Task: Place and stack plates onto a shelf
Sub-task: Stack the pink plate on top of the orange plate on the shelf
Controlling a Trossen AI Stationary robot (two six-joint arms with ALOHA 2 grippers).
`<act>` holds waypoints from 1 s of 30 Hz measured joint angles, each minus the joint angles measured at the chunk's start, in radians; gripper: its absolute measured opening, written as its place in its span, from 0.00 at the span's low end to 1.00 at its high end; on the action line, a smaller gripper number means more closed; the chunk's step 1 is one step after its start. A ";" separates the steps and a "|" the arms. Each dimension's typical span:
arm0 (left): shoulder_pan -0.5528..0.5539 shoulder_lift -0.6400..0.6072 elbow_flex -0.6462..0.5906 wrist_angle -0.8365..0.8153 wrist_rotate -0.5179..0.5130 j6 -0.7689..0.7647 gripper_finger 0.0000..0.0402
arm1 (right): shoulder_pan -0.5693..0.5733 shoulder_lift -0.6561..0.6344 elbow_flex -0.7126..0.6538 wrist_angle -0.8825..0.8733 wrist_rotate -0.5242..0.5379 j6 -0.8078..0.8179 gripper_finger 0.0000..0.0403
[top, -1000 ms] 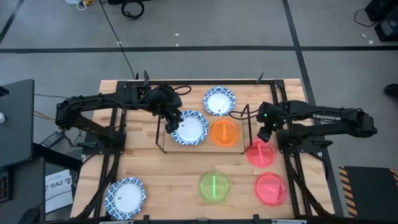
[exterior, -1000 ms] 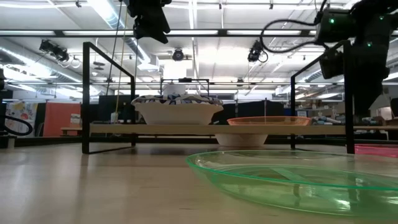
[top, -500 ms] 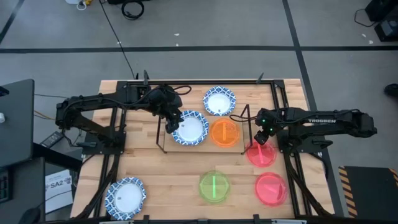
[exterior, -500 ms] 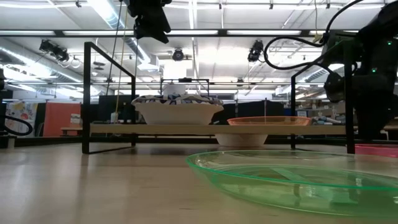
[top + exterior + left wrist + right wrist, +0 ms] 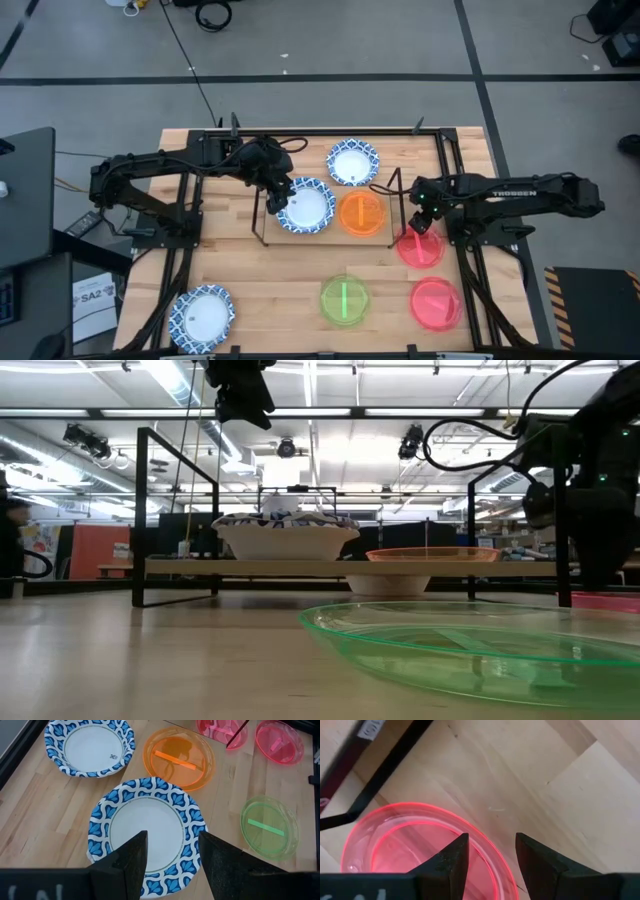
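The red-pink plate needs to be stacked over the orange plate (image 5: 361,212) on the shelf, so my right gripper should next pick up the red-pink plate by its rim (image 5: 434,230).
A blue-rimmed white plate (image 5: 305,206) and an orange plate (image 5: 361,212) rest on the shelf (image 5: 330,233). My left gripper (image 5: 172,855) hovers open above the blue-rimmed plate (image 5: 145,837), over its side toward the table's left. My right gripper (image 5: 491,855) is open and low over a red-pink plate (image 5: 418,246) that lies on the table just right of the shelf. Its fingers stand on either side of that plate's rim (image 5: 490,851). On the table lie another red-pink plate (image 5: 435,303), a green plate (image 5: 344,299) and two more blue-rimmed plates (image 5: 353,162) (image 5: 203,317).
The shelf's black wire loops (image 5: 397,205) (image 5: 257,215) stand at its two short ends; the right loop is close to my right gripper. A black frame (image 5: 165,510) rises around the work area. Bare wood shows between the green plate and the near-left blue-rimmed plate.
My right gripper has come down and a little toward the table's left, onto the rim of the red-pink plate beside the shelf. The plates have not moved.
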 joint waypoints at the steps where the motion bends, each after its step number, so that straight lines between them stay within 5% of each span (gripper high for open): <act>1: 0.000 0.000 0.000 0.000 0.000 0.000 0.45 | 0.003 0.006 0.000 0.001 0.000 0.000 0.42; 17: 0.000 0.000 0.000 0.000 0.000 0.000 0.45 | 0.006 0.046 0.000 0.004 0.011 0.008 0.40; 30: 0.000 0.000 0.000 0.000 0.000 0.000 0.45 | 0.006 0.078 0.001 0.001 0.004 0.012 0.24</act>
